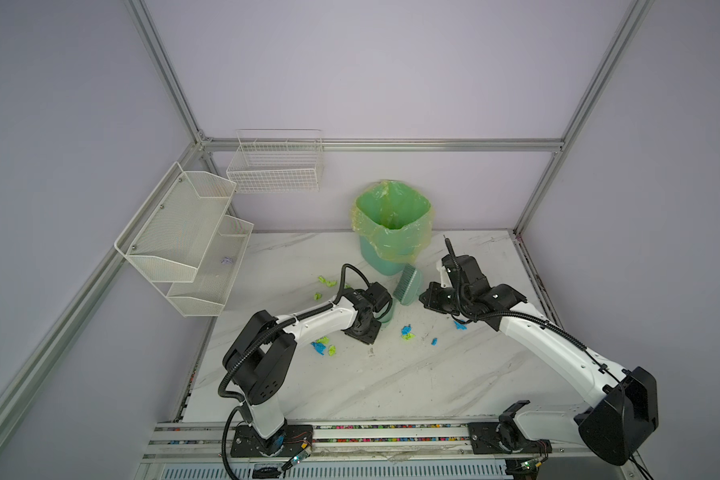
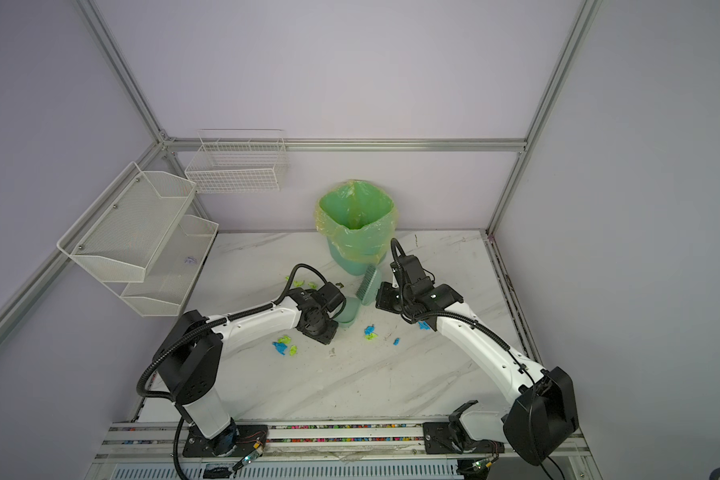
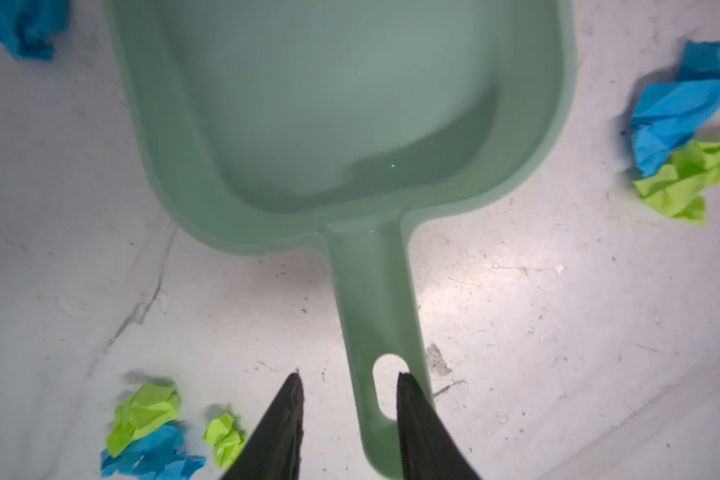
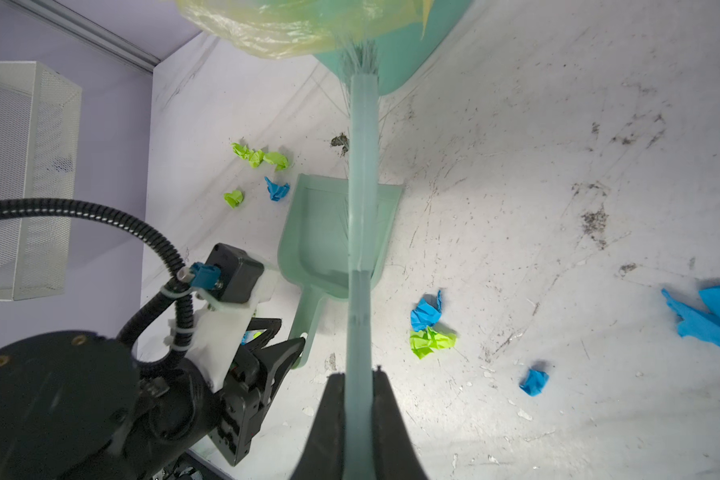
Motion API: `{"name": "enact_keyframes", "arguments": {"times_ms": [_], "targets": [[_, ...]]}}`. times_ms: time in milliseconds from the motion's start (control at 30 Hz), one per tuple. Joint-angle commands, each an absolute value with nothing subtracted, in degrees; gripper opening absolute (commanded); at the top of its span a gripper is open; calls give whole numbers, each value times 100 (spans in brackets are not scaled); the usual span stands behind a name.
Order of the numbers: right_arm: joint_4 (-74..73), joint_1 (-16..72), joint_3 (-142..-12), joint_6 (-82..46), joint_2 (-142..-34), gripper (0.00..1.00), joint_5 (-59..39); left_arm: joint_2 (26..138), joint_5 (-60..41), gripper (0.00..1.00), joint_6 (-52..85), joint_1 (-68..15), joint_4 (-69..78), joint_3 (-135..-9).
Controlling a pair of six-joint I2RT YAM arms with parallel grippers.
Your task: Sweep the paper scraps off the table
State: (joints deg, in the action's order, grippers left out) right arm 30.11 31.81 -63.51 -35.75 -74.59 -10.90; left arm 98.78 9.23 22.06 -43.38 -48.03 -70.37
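Observation:
The left gripper grabs the green dustpan by its handle's edge (image 3: 365,395) beside the hang hole (image 3: 388,385) next, which leaves the pan open.
Blue and yellow-green paper scraps (image 1: 407,332) (image 2: 283,345) lie scattered over the white marble table (image 1: 391,382). A green dustpan (image 3: 350,104) rests flat among them, empty. My left gripper (image 3: 349,374) is open over the end of its handle, one finger above the hang hole and the other on bare table. More scraps (image 3: 682,137) (image 4: 429,328) lie beside the pan. My right gripper (image 4: 358,376) is shut on the handle of a green brush (image 1: 406,284) (image 2: 368,284), held above the dustpan (image 4: 329,232) with its bristles near the bin.
A teal bin (image 1: 375,257) lined with a yellow-green bag stands at the back, just behind the brush. Two white mesh shelves (image 1: 184,232) and a wire basket (image 1: 275,166) hang on the left and back walls. Aluminium rails edge the table.

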Motion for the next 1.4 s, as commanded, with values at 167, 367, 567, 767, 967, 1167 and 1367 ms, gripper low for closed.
{"name": "enact_keyframes", "arguments": {"times_ms": [167, 367, 567, 767, 967, 1167, 1367], "targets": [[2856, 3199, -6256, -3621, -7381, 0, -1046, 9612, 1186, 40, 2406, -4331, -4916, -6811], [2845, 3200, -6192, -3621, -7325, 0, -1028, 9709, 1005, 38, 2558, -4343, -4938, -6750], [2847, 3201, -6179, -3621, -7313, 0, -1015, 9793, 882, 37, 2619, -4344, -4866, -6812], [2883, 3199, -6179, -3621, -7281, 0, -986, 9994, 765, 32, 2680, -4351, -4838, -6865], [2896, 3199, -6161, -3621, -7269, 0, -967, 10046, 838, 18, 2714, -4354, -4843, -6864], [2882, 3199, -6162, -3621, -7289, 0, -967, 10042, 896, 0, 2716, -4353, -4872, -6913], [3026, 3200, -6208, -3616, -7236, 0, -901, 10003, 880, 0, 2707, -4357, -4913, -6943]]}}
